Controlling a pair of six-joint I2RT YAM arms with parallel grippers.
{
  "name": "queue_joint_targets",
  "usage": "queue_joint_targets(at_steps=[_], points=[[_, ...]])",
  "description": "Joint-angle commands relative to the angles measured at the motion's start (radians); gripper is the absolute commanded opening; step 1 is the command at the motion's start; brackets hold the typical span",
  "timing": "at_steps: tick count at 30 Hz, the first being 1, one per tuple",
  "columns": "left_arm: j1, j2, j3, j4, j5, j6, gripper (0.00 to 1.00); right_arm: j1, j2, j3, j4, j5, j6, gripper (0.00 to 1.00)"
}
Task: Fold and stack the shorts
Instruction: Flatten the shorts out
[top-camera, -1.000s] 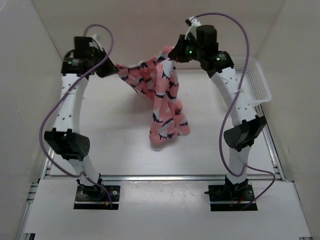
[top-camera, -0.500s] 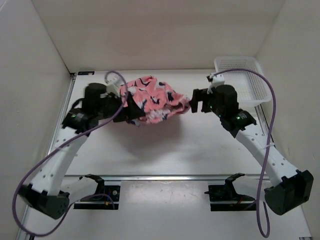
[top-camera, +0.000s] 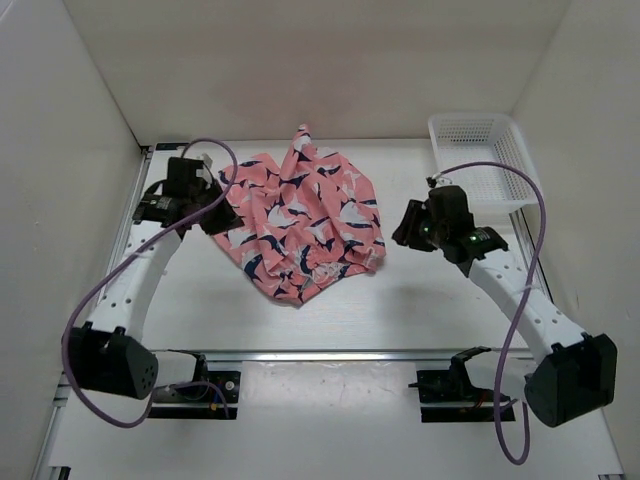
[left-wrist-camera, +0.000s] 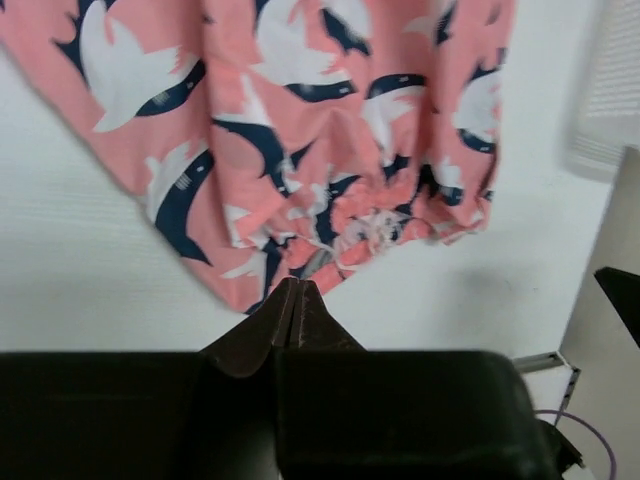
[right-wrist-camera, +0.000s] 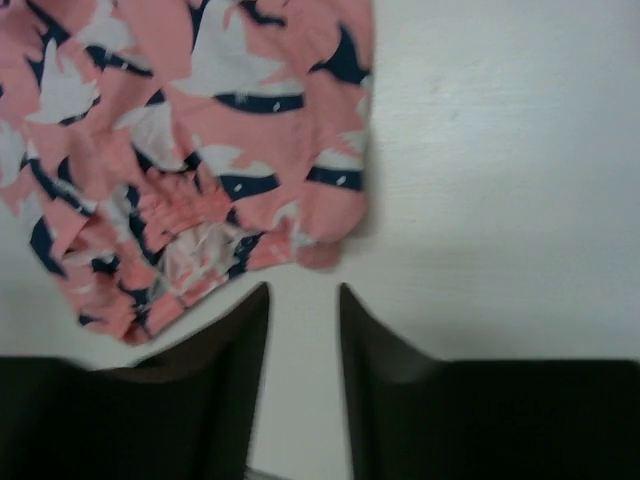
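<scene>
My right gripper next pinches the shorts' near corner (top-camera: 375, 262) (right-wrist-camera: 322, 246) beside the gathered waistband, on the basket side, to spread the shorts for folding.
The shorts (top-camera: 305, 220), coral-pink with navy and white shapes, lie spread on the white table (top-camera: 420, 300), gathered waistband toward the near side. My left gripper (top-camera: 222, 215) sits at their left edge. In the left wrist view its jaws (left-wrist-camera: 293, 287) are pressed together with nothing between them, and the shorts (left-wrist-camera: 300, 120) lie just beyond the tips. My right gripper (top-camera: 400, 228) hovers a short way right of the cloth. In the right wrist view it (right-wrist-camera: 303, 292) stands open over bare table, with the shorts (right-wrist-camera: 200, 120) ahead and to the left.
A white mesh basket (top-camera: 485, 160) stands at the far right corner and shows as a pale blur (left-wrist-camera: 615, 90) in the left wrist view. Beige walls close in the table on the left, back and right. A metal rail (top-camera: 320, 355) runs along the near edge.
Half a second ago the shorts hung bunched between both grippers above the table. Now they lie spread flat, both grippers have let go, and the right one has drawn back to the right.
</scene>
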Motion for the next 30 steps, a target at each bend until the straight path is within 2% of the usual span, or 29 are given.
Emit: queue_joint_targets(at_steps=[1,2,4,5,6,8,9,13,15,19,20,21,23,24,25,28,30], points=[[-0.040,0.079,-0.077,-0.038,0.024,-0.005,0.13,0.038,0.086,0.021,-0.018,-0.185,0.107,0.46],[-0.069,0.098,-0.088,-0.038,0.024,-0.005,0.17,0.056,0.151,0.035,-0.018,-0.198,0.107,0.56],[-0.160,0.153,-0.109,-0.012,0.025,-0.027,0.27,0.071,0.216,0.056,-0.018,-0.242,0.118,0.61],[-0.188,0.171,-0.119,-0.012,0.025,-0.042,0.38,0.085,0.279,0.078,-0.018,-0.253,0.118,0.64],[-0.211,0.188,-0.132,-0.003,0.015,-0.051,0.45,0.085,0.307,0.087,-0.018,-0.253,0.118,0.72],[-0.275,0.236,-0.163,0.012,0.006,-0.060,0.75,0.099,0.377,0.099,-0.028,-0.233,0.118,0.79],[-0.289,0.253,-0.174,0.012,-0.016,-0.076,0.80,0.099,0.396,0.099,-0.028,-0.222,0.118,0.81],[-0.298,0.331,-0.240,0.074,0.007,-0.085,0.82,0.099,0.481,0.111,-0.028,-0.192,0.109,0.81],[-0.311,0.361,-0.240,0.098,0.007,-0.085,0.79,0.099,0.511,0.127,-0.015,-0.182,0.097,0.74],[-0.320,0.431,-0.229,0.109,-0.004,-0.085,0.65,0.099,0.581,0.164,-0.006,-0.120,0.097,0.60],[-0.320,0.452,-0.218,0.109,-0.004,-0.085,0.55,0.099,0.594,0.180,-0.006,-0.119,0.088,0.56],[-0.320,0.466,-0.202,0.109,-0.004,-0.073,0.50,0.099,0.616,0.190,-0.006,-0.107,0.087,0.49],[-0.329,0.504,-0.188,0.118,-0.004,-0.063,0.36,0.099,0.637,0.204,-0.006,-0.107,0.087,0.40],[-0.329,0.518,-0.169,0.118,0.008,-0.050,0.20,0.099,0.650,0.217,-0.006,-0.097,0.087,0.36],[-0.329,0.529,-0.169,0.118,0.018,-0.038,0.12,0.099,0.650,0.229,-0.006,-0.096,0.087,0.23],[-0.329,0.538,-0.146,0.118,0.036,-0.037,0.10,0.099,0.670,0.262,-0.020,-0.087,0.078,0.01],[-0.329,0.500,-0.136,0.118,0.036,-0.028,0.10,0.099,0.660,0.280,-0.034,-0.078,0.069,0.00]])
